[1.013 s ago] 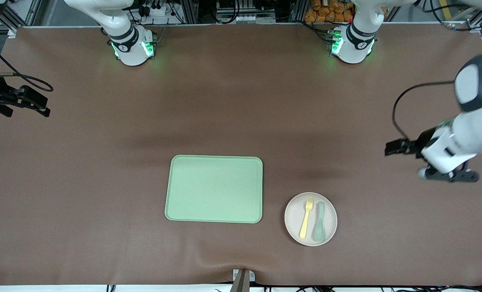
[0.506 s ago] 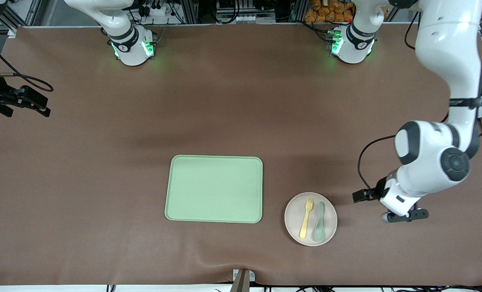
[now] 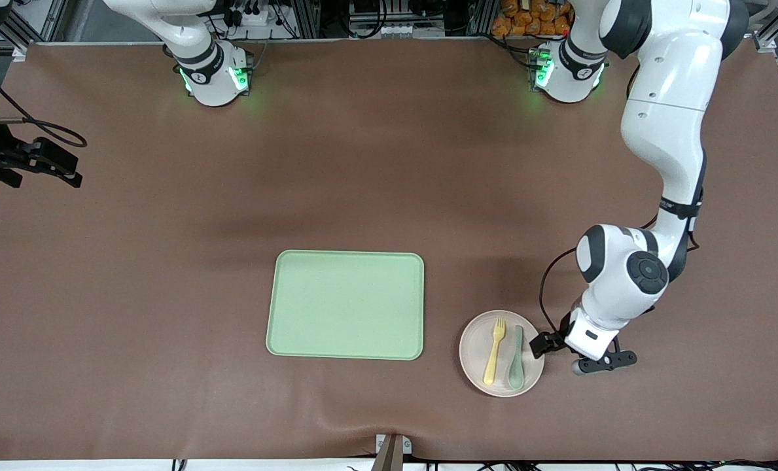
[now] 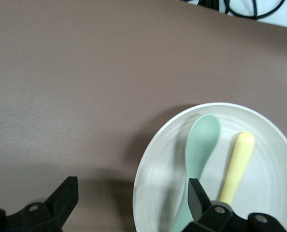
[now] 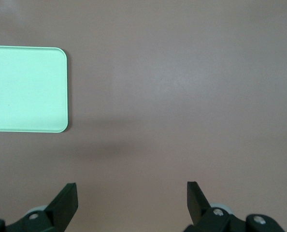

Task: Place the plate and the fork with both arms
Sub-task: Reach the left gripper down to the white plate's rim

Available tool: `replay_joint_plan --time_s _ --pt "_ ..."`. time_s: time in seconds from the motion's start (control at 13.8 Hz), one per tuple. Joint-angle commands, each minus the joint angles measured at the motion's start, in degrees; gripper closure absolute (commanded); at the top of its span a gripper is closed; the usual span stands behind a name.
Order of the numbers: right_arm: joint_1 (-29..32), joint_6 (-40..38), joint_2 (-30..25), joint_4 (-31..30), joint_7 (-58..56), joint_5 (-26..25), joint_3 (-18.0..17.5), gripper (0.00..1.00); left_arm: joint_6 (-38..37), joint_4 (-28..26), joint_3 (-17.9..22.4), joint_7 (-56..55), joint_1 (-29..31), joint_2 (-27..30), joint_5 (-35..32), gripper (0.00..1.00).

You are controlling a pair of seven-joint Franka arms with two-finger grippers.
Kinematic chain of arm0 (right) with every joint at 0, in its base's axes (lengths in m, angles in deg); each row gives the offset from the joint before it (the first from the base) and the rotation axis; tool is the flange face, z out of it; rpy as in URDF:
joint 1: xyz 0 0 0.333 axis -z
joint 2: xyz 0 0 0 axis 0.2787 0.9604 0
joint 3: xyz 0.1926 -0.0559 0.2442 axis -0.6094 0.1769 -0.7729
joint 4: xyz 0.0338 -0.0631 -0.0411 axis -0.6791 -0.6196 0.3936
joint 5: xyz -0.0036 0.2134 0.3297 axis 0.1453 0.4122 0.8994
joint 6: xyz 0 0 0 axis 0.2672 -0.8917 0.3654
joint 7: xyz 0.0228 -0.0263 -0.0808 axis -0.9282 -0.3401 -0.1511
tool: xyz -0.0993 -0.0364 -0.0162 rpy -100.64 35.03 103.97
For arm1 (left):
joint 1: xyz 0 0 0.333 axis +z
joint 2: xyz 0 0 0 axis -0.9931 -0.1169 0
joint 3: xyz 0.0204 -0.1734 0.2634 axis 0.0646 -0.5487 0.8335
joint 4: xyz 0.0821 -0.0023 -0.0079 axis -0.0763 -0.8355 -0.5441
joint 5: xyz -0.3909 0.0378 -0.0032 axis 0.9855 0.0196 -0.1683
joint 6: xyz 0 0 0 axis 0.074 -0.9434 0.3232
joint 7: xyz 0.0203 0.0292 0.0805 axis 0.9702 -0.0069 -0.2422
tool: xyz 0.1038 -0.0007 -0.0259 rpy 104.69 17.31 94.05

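Note:
I should next grip the pale plate by its rim with my left gripper to set plate and fork onto the green tray.
The pale plate (image 3: 474,356) lies on the table beside the green tray, toward the left arm's end. The yellow fork (image 3: 493,351) lies on it next to a grey-green spoon (image 3: 516,366). My left gripper (image 3: 591,358) hangs low at the plate's edge. In the left wrist view it (image 4: 132,198) is open, and the plate's rim (image 4: 139,183) lies between the fingers, with the spoon (image 4: 201,145) and the fork's handle (image 4: 237,162) close by. My right gripper (image 5: 131,198) is open and empty, waiting high over the table's right-arm end (image 3: 35,162).
The rectangular light-green tray (image 3: 346,305) lies empty mid-table, and its corner shows in the right wrist view (image 5: 25,89). The brown table cover (image 3: 389,163) is bare between the arm bases and the tray. A small clamp (image 3: 392,448) sits at the near edge.
My left arm has swung in from the table's left-arm end and come down to the plate's edge. The right arm, plate, fork, spoon and tray have not moved.

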Motion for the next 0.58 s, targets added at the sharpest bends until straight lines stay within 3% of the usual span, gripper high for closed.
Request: replay_joint_plan --time_s 0.0,0.51 --pt "0.5 -0.6 0.3 0.9 0.8 0.6 -0.3 0.00 0.7 1.3 0.3 0.8 -0.6 -2.7 0.3 0.00" --pt "0.5 -0.8 0.3 0.8 0.7 0.6 -0.3 0.00 3.8 1.5 0.3 0.8 -1.0 -4.5 0.3 0.00"
